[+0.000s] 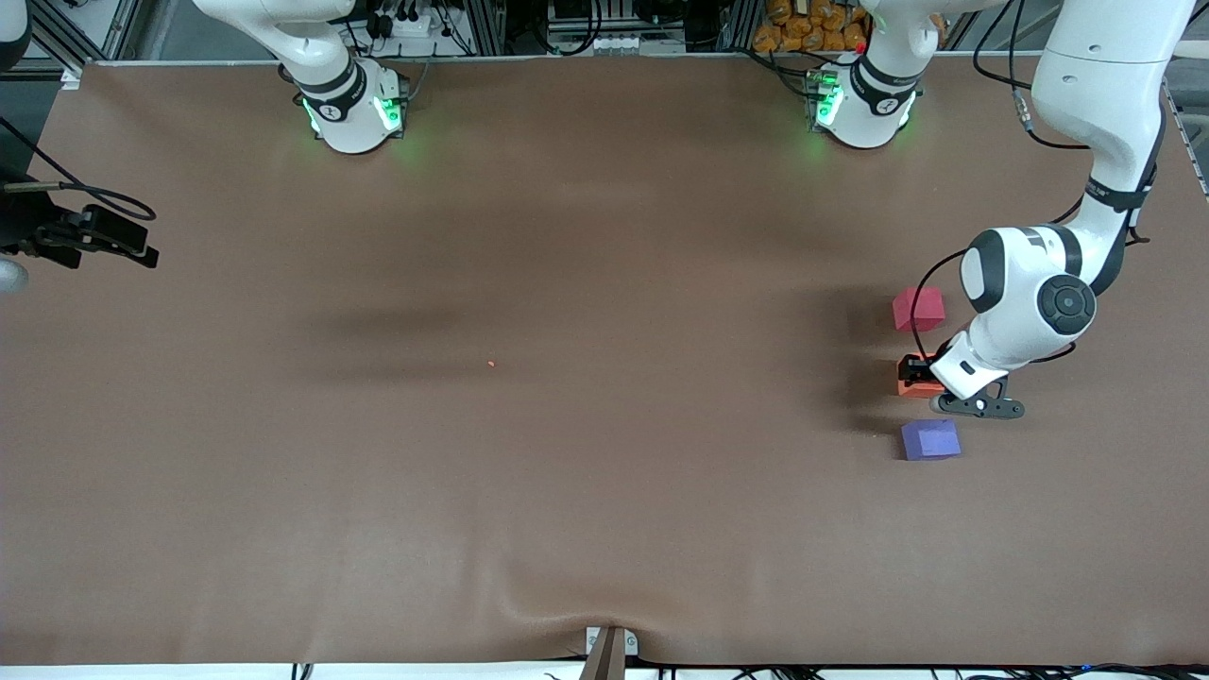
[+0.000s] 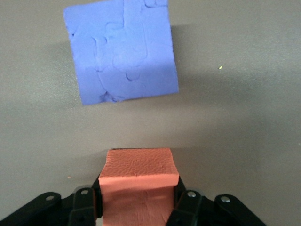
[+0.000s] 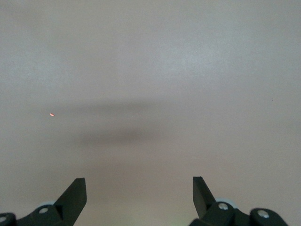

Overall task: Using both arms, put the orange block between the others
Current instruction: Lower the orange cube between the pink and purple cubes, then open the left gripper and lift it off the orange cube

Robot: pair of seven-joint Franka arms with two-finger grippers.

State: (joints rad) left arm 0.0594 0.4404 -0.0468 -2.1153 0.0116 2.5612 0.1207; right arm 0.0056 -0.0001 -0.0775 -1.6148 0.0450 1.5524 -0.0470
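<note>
My left gripper is ready to let go of the orange block [image 1: 912,385] [image 2: 137,193] and should do so. The block is low on the tabletop, in line between the pink and purple cubes.
My left gripper [image 1: 914,374] is shut on the orange block [image 1: 912,385], with a black finger pressed against each side of it [image 2: 138,169]. It holds the block low in the gap between the pinkish-red cube [image 1: 918,309] and the purple cube [image 1: 930,439]. I cannot tell whether the block touches the table. In the left wrist view the purple cube [image 2: 122,49] lies just ahead of the block. The pinkish-red cube is out of that view. My right gripper [image 3: 139,188] hangs open over bare table with nothing between its fingers, and that arm waits.
The brown table mat [image 1: 567,472] stretches wide toward the right arm's end. A tiny orange speck [image 1: 491,364] lies near its middle. Cables and clutter sit along the edge by the arms' bases.
</note>
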